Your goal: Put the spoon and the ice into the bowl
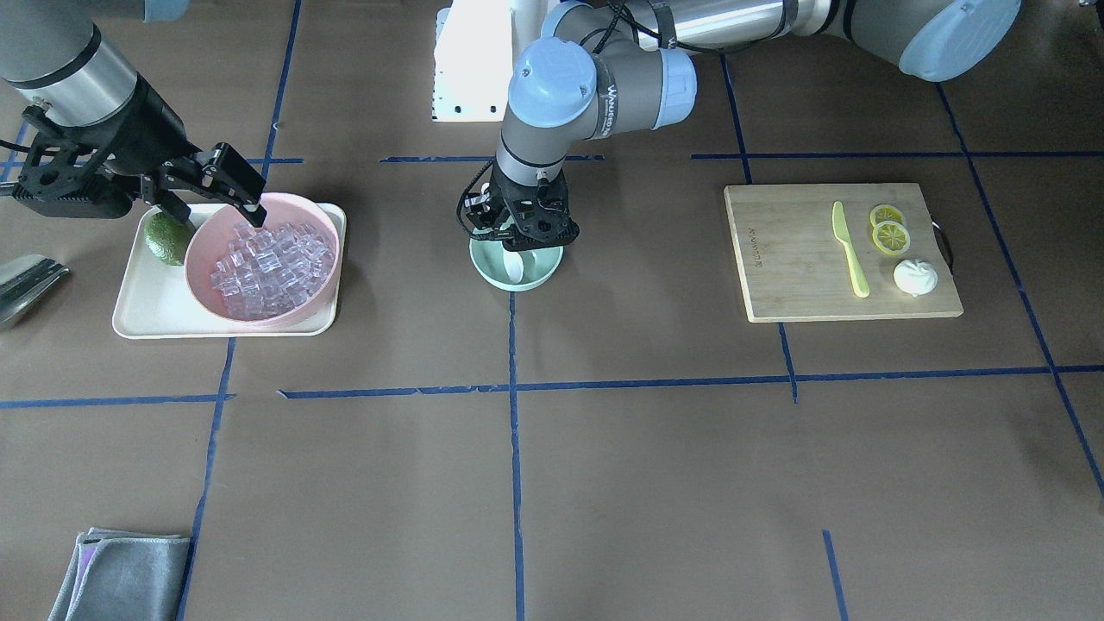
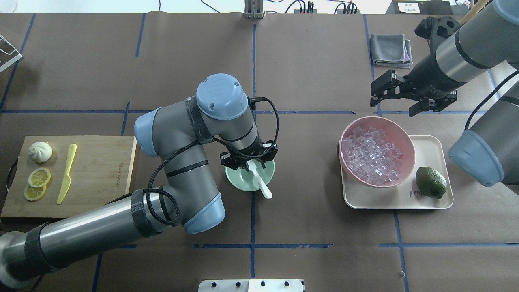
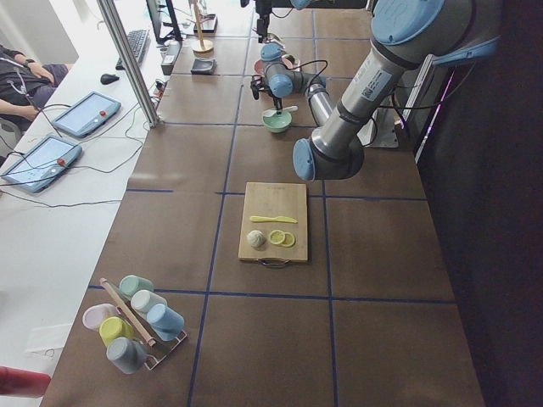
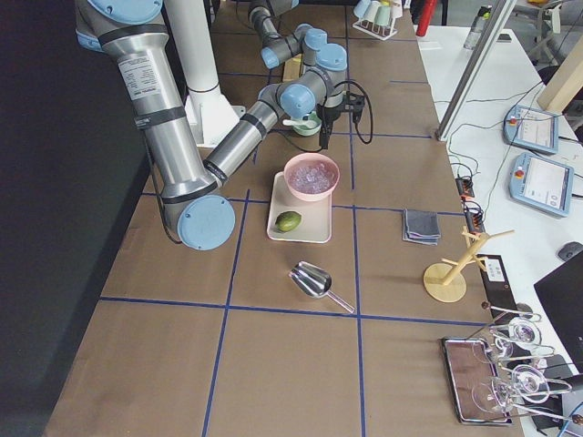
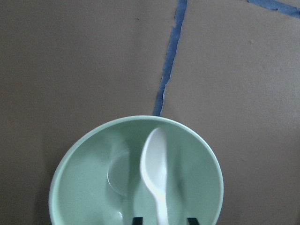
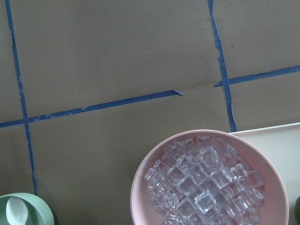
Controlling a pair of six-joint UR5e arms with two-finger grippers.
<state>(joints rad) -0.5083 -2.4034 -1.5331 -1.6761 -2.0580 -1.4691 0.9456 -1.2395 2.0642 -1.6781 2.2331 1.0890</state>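
One clear ice cube should go into the mint-green bowl [image 1: 538, 271] [image 6: 40, 211], so the robot's right gripper needs to grab it from the pile by its flat sides next.
The mint-green bowl [image 2: 239, 180] stands mid-table. The white spoon [image 2: 261, 184] lies in it, scoop inside and handle over the near rim; it also shows in the left wrist view [image 5: 154, 164]. My left gripper [image 2: 248, 160] hangs just above the bowl, open, its fingertips [image 5: 137, 219] either side of the handle without touching it. The ice [image 2: 375, 156] is a pile of clear cubes in the pink bowl [image 2: 408, 142]. My right gripper [image 2: 392, 106] is open and empty, above the pink bowl.
The pink bowl and a green avocado [image 2: 430, 182] sit on a cream tray [image 2: 429, 202]. A cutting board [image 2: 101, 170] at the left holds a yellow knife [image 2: 67, 172], lemon slices and a bun. A grey cloth [image 2: 390, 49] and a metal scoop [image 4: 314, 278] lie farther off.
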